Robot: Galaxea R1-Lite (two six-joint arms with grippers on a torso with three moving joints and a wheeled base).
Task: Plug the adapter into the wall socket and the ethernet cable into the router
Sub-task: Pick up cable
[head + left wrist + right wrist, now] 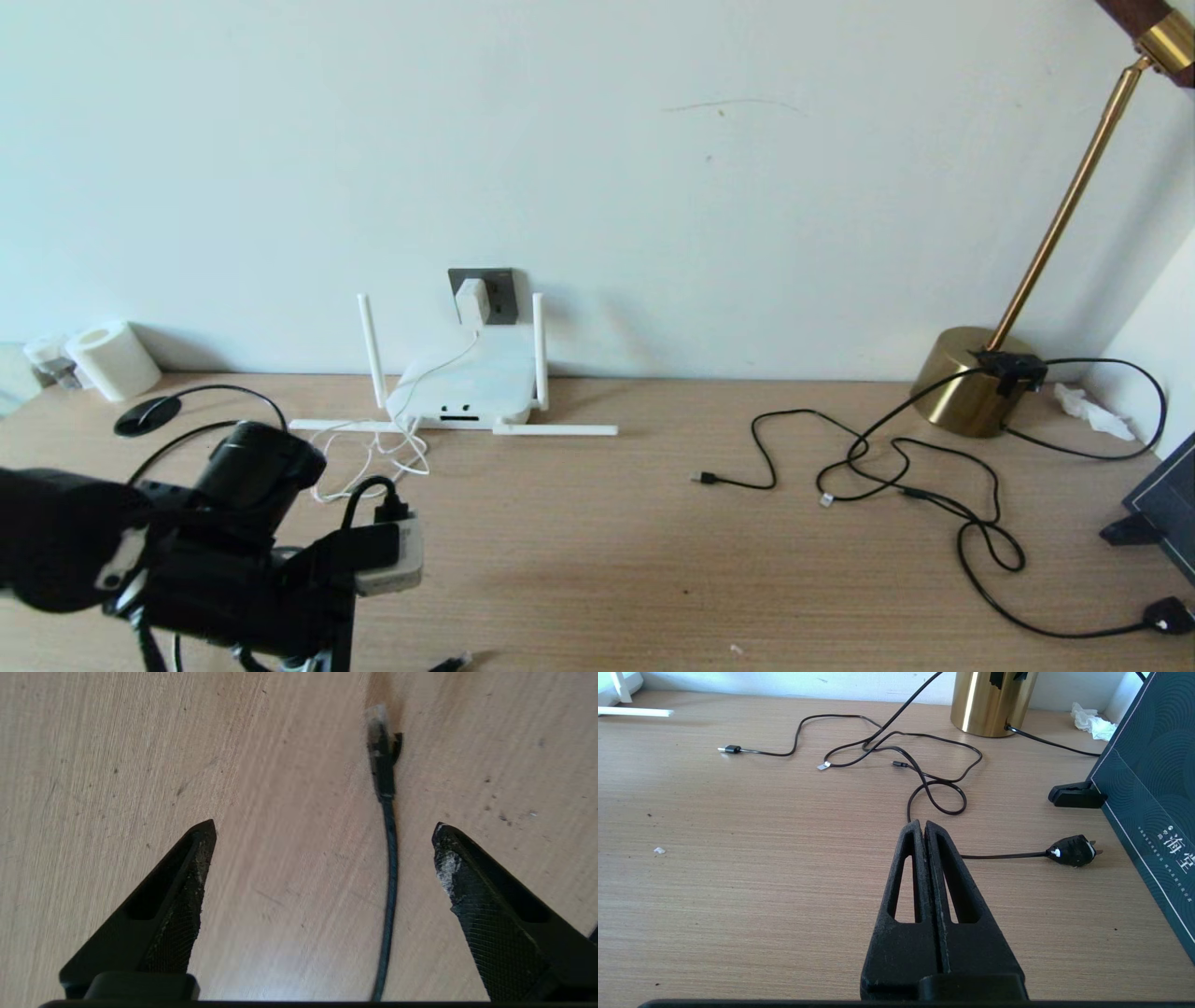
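Observation:
The left gripper isn't ready to close yet: its fingers are on either side of the thin cable, short of the clip plug [450, 663] [383, 751]. It should move down about 3 cm first and then close on the plug.
The white adapter [473, 301] sits in the dark grey wall socket [502, 291], and its thin white cord falls onto the table by the router [464, 385]. The router lies flat against the wall with two antennas upright and two lying on the table. The black ethernet cable [390, 882] lies on the wood and ends in its clip plug [383, 751], which also shows at the table's near edge [453, 665]. My left gripper [324, 828] is open above it, the cable running between the fingers, closer to one of them. My right gripper [923, 824] is shut on nothing, raised over the table's right side.
Thin black cables with USB-type ends [709, 479] loop across the right half of the table. A brass lamp base [971, 378] stands at the back right, a dark box [1167, 504] at the right edge, a black mains plug [1071, 850] beside it. A paper roll [107, 359] sits far left.

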